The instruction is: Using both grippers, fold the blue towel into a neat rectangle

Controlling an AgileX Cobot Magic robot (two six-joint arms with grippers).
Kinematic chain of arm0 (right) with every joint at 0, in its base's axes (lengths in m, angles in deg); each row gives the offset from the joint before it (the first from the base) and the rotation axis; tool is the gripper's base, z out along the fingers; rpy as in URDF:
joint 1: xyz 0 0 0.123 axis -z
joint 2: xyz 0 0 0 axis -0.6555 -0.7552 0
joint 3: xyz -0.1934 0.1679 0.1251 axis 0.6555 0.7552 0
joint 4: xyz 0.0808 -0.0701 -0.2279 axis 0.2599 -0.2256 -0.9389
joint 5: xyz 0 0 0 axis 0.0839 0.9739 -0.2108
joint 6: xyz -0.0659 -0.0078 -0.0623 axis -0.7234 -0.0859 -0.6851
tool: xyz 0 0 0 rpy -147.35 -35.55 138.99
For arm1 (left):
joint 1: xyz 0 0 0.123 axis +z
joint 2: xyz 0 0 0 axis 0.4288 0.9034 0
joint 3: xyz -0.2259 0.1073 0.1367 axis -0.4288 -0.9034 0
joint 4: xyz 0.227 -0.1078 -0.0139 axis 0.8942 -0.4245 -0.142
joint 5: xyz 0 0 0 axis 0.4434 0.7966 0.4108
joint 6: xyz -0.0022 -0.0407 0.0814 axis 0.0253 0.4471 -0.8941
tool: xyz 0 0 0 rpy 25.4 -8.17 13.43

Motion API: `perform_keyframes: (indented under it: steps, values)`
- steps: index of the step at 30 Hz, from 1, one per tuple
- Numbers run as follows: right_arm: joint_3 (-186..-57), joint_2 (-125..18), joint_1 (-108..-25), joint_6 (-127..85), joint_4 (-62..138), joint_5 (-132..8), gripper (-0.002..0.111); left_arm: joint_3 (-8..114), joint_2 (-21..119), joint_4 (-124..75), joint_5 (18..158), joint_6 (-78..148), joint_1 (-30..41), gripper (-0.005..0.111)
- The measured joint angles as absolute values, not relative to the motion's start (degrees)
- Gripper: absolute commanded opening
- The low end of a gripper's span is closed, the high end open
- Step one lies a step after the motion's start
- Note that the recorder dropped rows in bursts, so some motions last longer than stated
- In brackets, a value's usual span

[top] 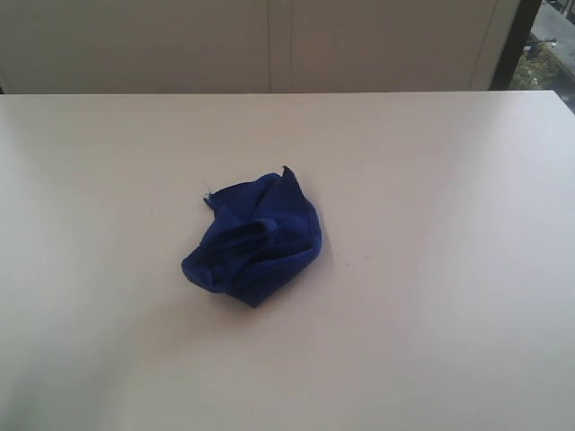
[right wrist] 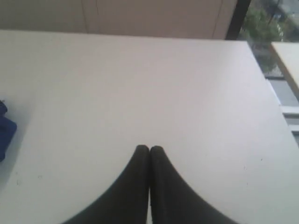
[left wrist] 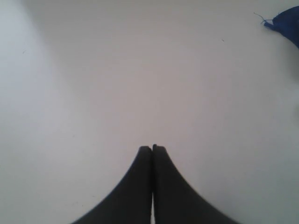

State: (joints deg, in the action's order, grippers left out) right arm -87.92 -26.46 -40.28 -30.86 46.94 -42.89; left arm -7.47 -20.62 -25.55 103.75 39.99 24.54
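Observation:
I should next grab the blue towel by a corner with my right gripper, to spread the crumpled towel so it can be folded into a neat rectangle.
The blue towel [top: 254, 237] lies crumpled in a loose heap near the middle of the white table [top: 431, 269]. No arm shows in the exterior view. In the left wrist view my left gripper [left wrist: 152, 148] is shut with nothing between its black fingers, above bare table, and a corner of the blue towel [left wrist: 286, 24] with a loose thread shows far off at the frame edge. In the right wrist view my right gripper [right wrist: 149, 148] is shut and empty too, and a bit of the blue towel [right wrist: 4, 128] peeks in at the frame edge.
The table's far edge [top: 287, 93] runs below a pale wall with panel seams. A dark window frame [right wrist: 237, 18] with greenery outside stands at the back right. Another pale tabletop [right wrist: 287, 60] shows beyond the table's right edge.

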Motion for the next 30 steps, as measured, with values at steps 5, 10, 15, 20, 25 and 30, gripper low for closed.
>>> perform_keyframes:
  steps: [5,10,15,20,25,30]
  values:
    - [-91.9,-40.1,-40.3,-30.9,46.9,-46.0,0.0,-7.5,-20.6,-25.6,103.7,40.0,24.5,0.0]
    - [-92.3,-47.9,-40.3,-30.9,48.1,-53.0,0.0,-7.5,-20.6,-25.6,103.7,40.0,24.5,0.0]
    - [-100.5,-54.2,-40.3,-30.7,49.4,-45.7,0.0,-7.5,-20.6,-25.6,103.7,40.0,24.5,0.0]
    - [-112.8,-61.5,-41.4,-30.7,53.9,-35.6,0.0,-7.5,-20.6,-25.6,103.7,40.0,24.5,0.0]
    - [-120.0,-68.2,-46.9,-30.7,56.5,-33.4,0.0,-7.5,-20.6,-25.6,103.7,40.0,24.5,0.0]
    - [-127.2,-76.5,-52.5,-30.7,60.2,-31.7,0.0,-7.5,-20.6,-25.6,103.7,40.0,24.5,0.0]
